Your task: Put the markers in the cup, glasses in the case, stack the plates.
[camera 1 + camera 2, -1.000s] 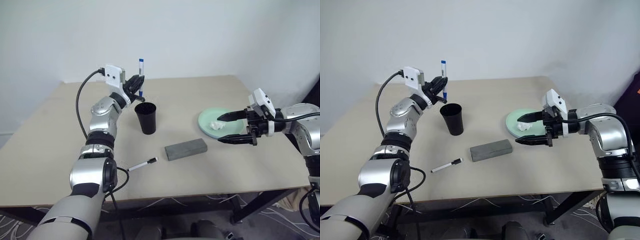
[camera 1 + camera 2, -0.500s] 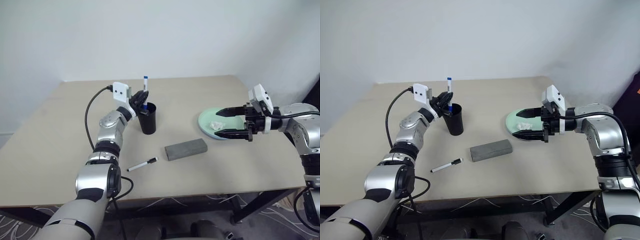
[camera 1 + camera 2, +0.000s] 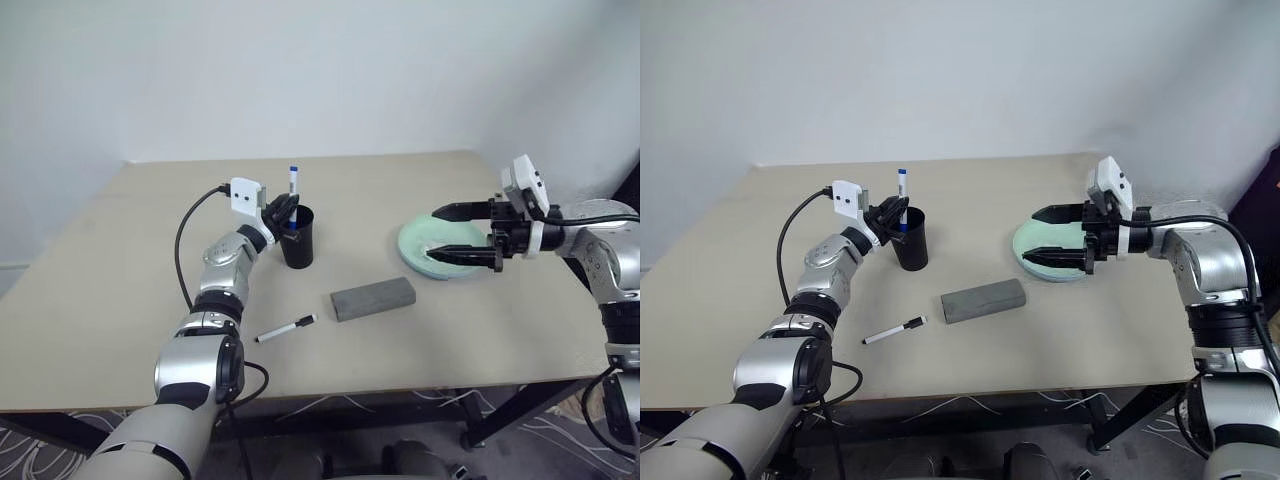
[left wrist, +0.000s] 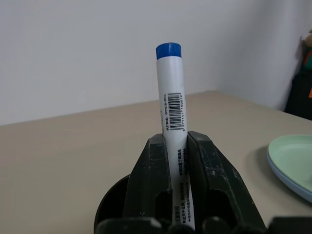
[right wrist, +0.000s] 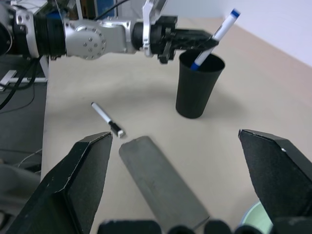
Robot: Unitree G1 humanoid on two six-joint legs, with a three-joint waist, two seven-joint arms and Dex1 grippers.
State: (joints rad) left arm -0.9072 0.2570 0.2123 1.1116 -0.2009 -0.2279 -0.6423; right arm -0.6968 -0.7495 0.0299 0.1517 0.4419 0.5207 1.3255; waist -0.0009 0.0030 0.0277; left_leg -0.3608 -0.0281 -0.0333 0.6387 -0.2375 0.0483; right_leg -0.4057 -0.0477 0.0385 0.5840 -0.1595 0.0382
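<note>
I need to open my left gripper now, because the blue-capped marker [image 3: 292, 184] is standing upright with its lower end inside the black cup's rim.
My left gripper [image 3: 283, 208] is shut on the blue-capped marker [image 3: 292, 184], holding it upright at the rim of the black cup [image 3: 297, 243] with its lower end inside. The left wrist view shows that marker [image 4: 170, 92] clamped between both fingers [image 4: 152, 175]. The black-capped marker [image 3: 286, 328] lies flat on the table in front of the cup. The grey case [image 3: 372, 298] rests closed near the middle. My right gripper [image 3: 436, 236] is open, level, with nothing between its fingers, over the mint green plate [image 3: 410, 246]. The glasses are out of view.
The beige table [image 3: 120, 290] has bare room on its left half and along the front edge. A white wall stands behind the far edge. The right wrist view looks across the case [image 5: 161, 183] and black-capped marker [image 5: 108, 119] to the cup [image 5: 197, 90].
My left gripper has come down with the blue-capped marker, whose lower end now sits inside the cup. My right gripper has edged a little further over the plate, still open.
</note>
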